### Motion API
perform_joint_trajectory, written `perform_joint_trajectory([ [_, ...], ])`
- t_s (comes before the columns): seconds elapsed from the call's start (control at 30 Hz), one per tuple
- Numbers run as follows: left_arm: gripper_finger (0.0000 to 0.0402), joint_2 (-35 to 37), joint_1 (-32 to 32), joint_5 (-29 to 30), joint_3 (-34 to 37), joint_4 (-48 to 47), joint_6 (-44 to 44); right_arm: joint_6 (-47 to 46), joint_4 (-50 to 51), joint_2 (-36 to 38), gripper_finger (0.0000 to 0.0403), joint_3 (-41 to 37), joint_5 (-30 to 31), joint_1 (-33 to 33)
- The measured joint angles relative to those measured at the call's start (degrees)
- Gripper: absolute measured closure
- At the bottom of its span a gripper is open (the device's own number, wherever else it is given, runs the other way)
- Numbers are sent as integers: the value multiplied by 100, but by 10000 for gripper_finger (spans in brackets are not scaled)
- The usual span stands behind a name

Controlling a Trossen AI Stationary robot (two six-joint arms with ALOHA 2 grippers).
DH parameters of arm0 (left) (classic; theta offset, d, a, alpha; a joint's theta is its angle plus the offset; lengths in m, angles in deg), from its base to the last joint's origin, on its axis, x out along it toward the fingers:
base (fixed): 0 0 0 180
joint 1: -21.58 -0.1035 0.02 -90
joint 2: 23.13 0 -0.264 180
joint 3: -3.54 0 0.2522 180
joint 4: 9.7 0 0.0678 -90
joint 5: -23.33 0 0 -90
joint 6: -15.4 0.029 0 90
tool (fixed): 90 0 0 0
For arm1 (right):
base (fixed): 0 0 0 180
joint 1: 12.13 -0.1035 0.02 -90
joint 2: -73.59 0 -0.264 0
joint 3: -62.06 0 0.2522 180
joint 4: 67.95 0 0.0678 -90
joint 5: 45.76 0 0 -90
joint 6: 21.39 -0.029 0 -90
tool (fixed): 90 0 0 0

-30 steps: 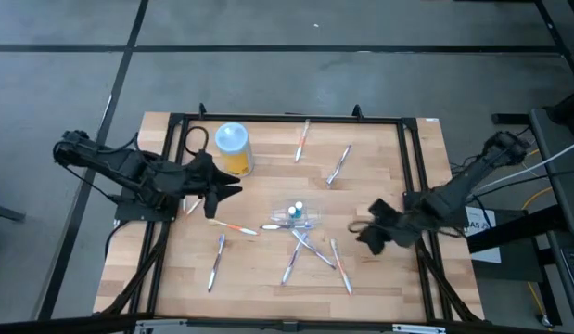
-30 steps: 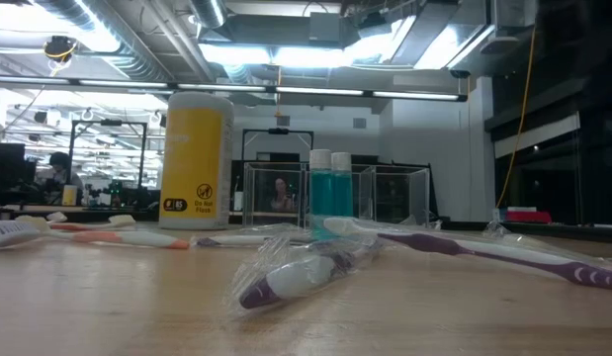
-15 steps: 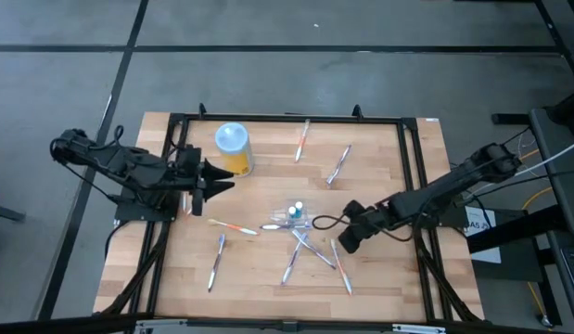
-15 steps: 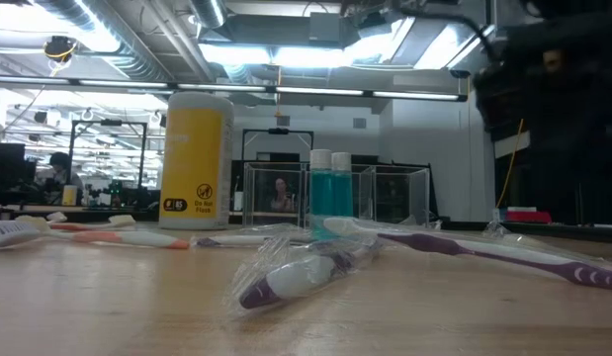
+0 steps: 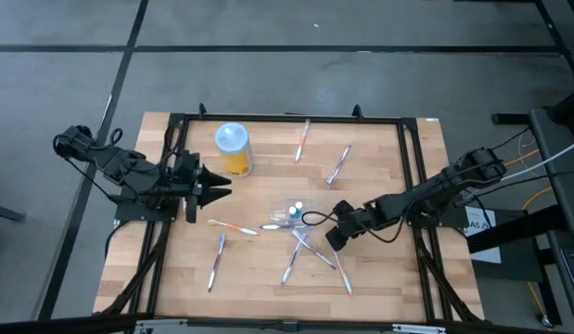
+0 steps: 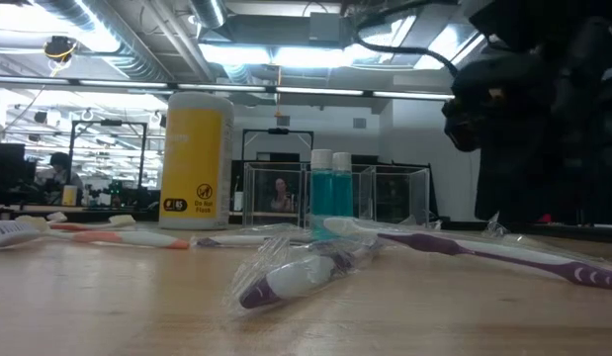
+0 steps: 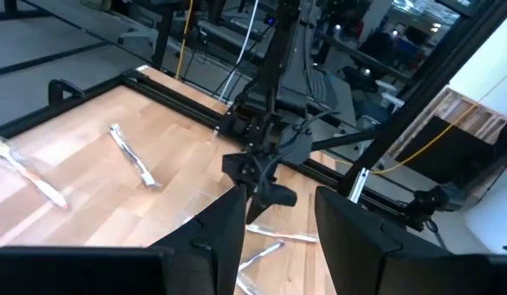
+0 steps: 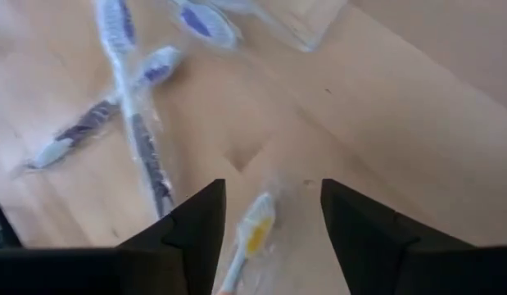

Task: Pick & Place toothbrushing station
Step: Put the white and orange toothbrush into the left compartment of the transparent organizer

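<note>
My right gripper is going to pick up the orange toothbrush by its bristled head (image 5: pixel 338 257) next, to stand it in the clear holder (image 5: pixel 296 215).
Slim toothbrushes lie flat on the wooden table: a crossed purple-and-white cluster (image 5: pixel 303 249), an orange-and-white one (image 5: pixel 341 264), orange ones (image 5: pixel 233 227) (image 5: pixel 302 139), a blue one (image 5: pixel 216 261) and a whitish one (image 5: pixel 339 164). A clear holder (image 5: pixel 296 215) with two teal round-capped pieces (image 6: pixel 330 186) stands at the centre. My right gripper (image 5: pixel 332 238) is open, just right of the cluster; in the right wrist view its fingers (image 8: pixel 273 233) stand on either side of the orange-headed brush (image 8: pixel 253 236). My left gripper (image 5: pixel 223 192) is open and empty at the table's left.
A yellow bottle with a whitish lid (image 5: pixel 233 148) stands at the far left. A black frame (image 5: pixel 287 119) runs around the table. A wrapped purple brush (image 6: pixel 304 273) lies nearest the low camera. Bare wood lies at the near left and the far right.
My right gripper has gone toward the table's left edge, from the right rail to just beside the toothbrush cluster, and its arm now shows at the right of the low view. The toothbrushes and holder have stayed where they were.
</note>
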Motion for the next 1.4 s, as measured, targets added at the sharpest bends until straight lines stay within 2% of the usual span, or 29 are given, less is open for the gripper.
perform_joint_trajectory([
  [0.23,258,1,279,186,0,123,19,91,-207,-230,226,-1,-101,68],
  [0.4,258,1,423,299,0,131,7,152,-226,-276,257,-1,-99,70],
  [0.53,258,1,486,306,0,133,-4,172,-332,-275,300,-1,-99,70],
  [0.73,258,1,519,319,0,131,-10,294,-459,-275,391,-1,-99,25],
  [0.93,258,1,517,317,0,131,0,282,-464,-249,399,-1,-80,-138],
  [1.13,258,1,517,304,0,131,2,199,-338,153,401,390,594,-381],
  [1.4,258,1,517,433,0,130,135,638,1101,564,402,1862,2133,-651],
])
